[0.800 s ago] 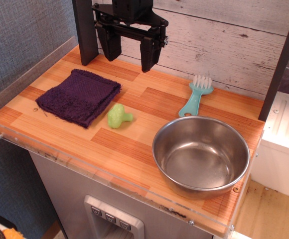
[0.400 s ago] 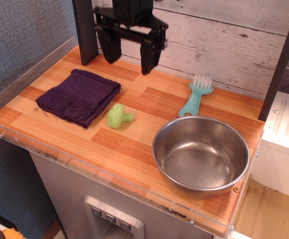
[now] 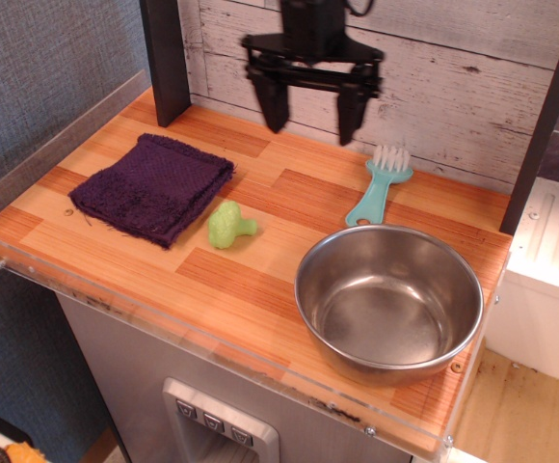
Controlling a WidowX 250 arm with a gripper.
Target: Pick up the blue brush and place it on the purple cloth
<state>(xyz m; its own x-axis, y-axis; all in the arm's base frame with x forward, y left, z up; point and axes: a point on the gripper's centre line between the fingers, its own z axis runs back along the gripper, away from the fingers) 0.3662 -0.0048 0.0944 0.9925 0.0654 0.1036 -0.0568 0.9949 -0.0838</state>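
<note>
Next, my gripper grabs the blue brush (image 3: 380,187) by its handle, to put the brush on the purple cloth (image 3: 152,186).
The blue brush (image 3: 380,187) lies on the wooden counter at the back right, white bristles toward the wall, handle pointing at the bowl. The purple cloth (image 3: 152,186) lies folded at the left of the counter. My gripper (image 3: 312,121) hangs open and empty above the back of the counter, just left of the brush's bristles and well right of the cloth. Its two black fingers (image 3: 275,101) are spread wide apart.
A green broccoli-shaped toy (image 3: 227,225) lies between cloth and brush. A steel bowl (image 3: 387,302) stands at the front right. A dark post (image 3: 167,58) stands at the back left and another (image 3: 542,125) at the right edge. A plank wall (image 3: 453,68) backs the counter.
My gripper has moved to the right along the back wall, from above the cloth's far side to near the brush. It stays open. Nothing on the counter has moved.
</note>
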